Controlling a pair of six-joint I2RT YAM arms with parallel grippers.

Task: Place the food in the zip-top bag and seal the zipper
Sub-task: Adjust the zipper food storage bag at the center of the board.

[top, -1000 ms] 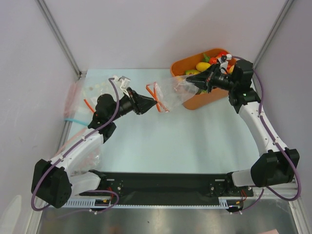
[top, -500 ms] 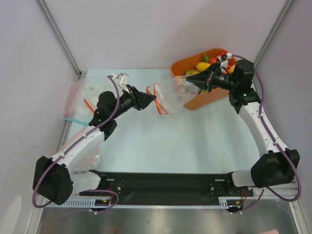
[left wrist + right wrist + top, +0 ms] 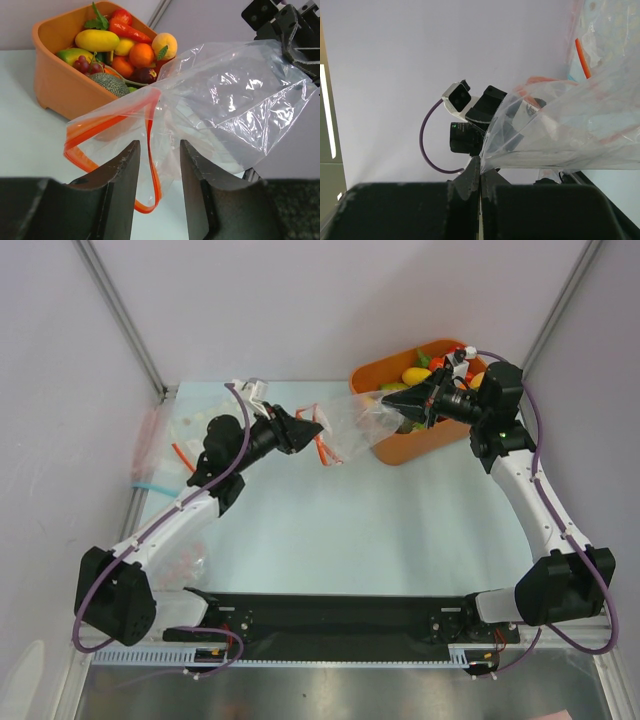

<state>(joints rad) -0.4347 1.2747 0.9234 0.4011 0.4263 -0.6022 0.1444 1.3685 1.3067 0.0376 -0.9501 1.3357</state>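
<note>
One piece of the red-orange zipper hangs between my left gripper's open fingers and closing would catch it, so my left gripper closes on the piece of zipper next.
The zip-top bag (image 3: 352,425) hangs in the air between my two grippers, clear and crinkly, empty. My right gripper (image 3: 404,400) is shut on its closed corner, seen in the right wrist view (image 3: 480,167) with the bag (image 3: 570,140) spreading away from it. My left gripper (image 3: 310,429) is open at the bag's mouth. In the left wrist view the red-orange zipper (image 3: 150,150) hangs between my left gripper's (image 3: 157,145) open jaws, touching neither. The food sits in the orange tub (image 3: 55,80): mango (image 3: 97,40), orange (image 3: 142,54), grapes (image 3: 85,65), chili (image 3: 127,31).
The orange tub (image 3: 425,448) stands at the back right, just under the right gripper. A pile of spare clear bags (image 3: 165,430) lies along the left wall, one with a blue strip (image 3: 150,485). Metal frame posts stand at both back corners.
My left gripper has moved toward the back, closing in on the bag's mouth so the zipper strip sits between its jaws. The right gripper has kept its hold, barely moving.
</note>
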